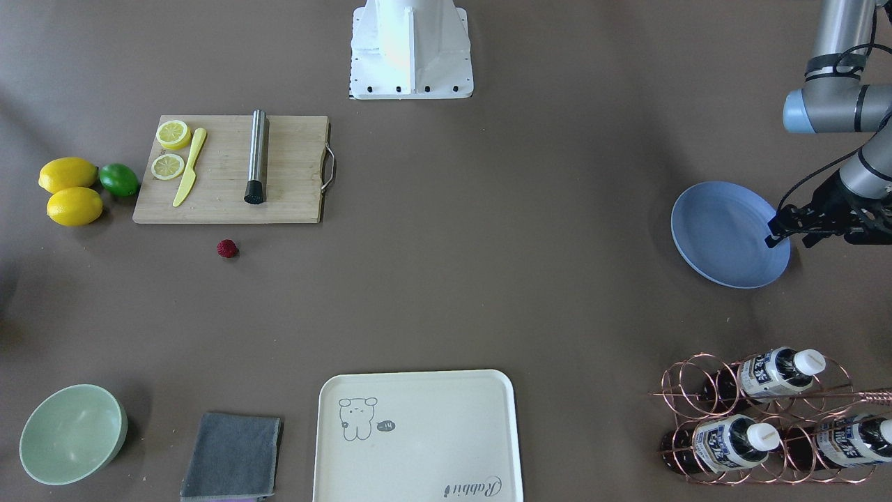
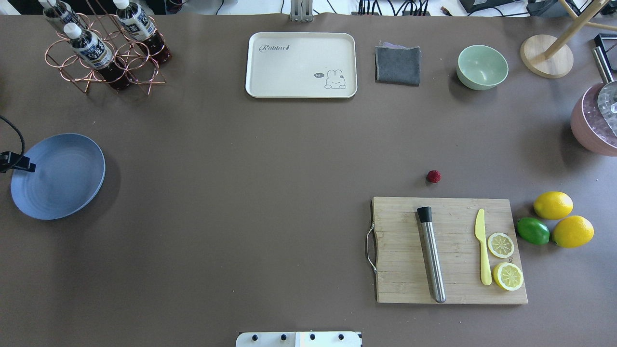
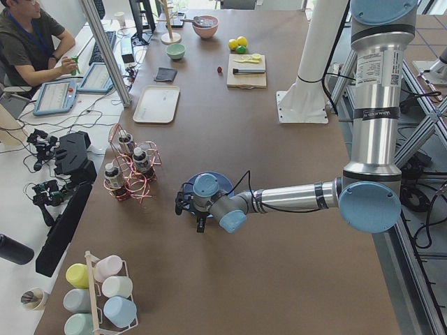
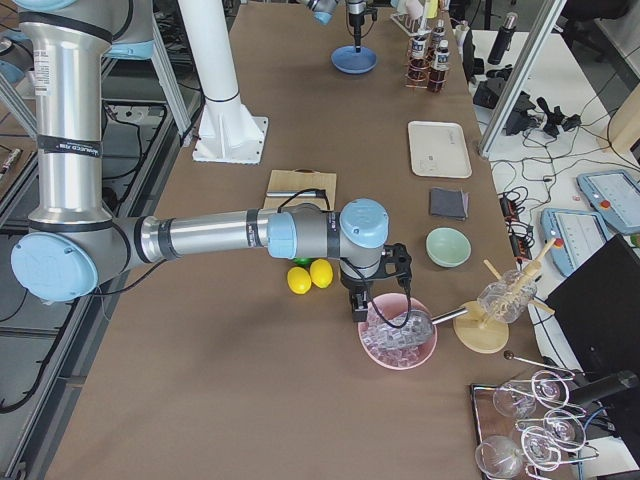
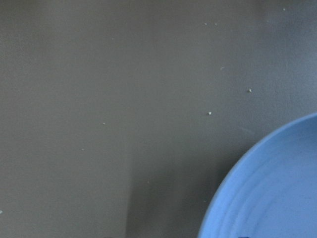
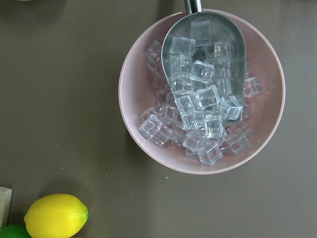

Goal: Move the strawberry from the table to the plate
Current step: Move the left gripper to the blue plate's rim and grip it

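The strawberry needs the plate's flat middle point(image 1: 725, 236) free, so the left gripper needs to grab the plate by its rim point(image 1: 788, 254) next.
The strawberry point(image 2: 433, 176) is a small dark-red berry lying alone on the brown table point(image 2: 241, 193), just beyond the far edge of the cutting board; it also shows in the front view point(image 1: 227, 248). At the table's left end sits the light-blue plate point(image 2: 58, 176), with nothing on it. My left gripper point(image 1: 789, 242) hangs over the plate's outer rim point(image 1: 728, 233), its two black fingers apart and holding nothing. My right gripper point(image 4: 378, 290) shows only in the right side view, above a pink bowl of ice, far from the berry; it is open.
The wooden cutting board point(image 2: 448, 250) carries a steel muddler, a yellow knife and lemon slices. Two lemons and a lime point(image 2: 532, 231) lie beside it. Along the far edge stand a bottle rack point(image 2: 103, 53), a cream tray point(image 2: 301, 65), a grey cloth and a green bowl point(image 2: 482, 66). A pink ice bowl point(image 6: 200, 91) holds a scoop.
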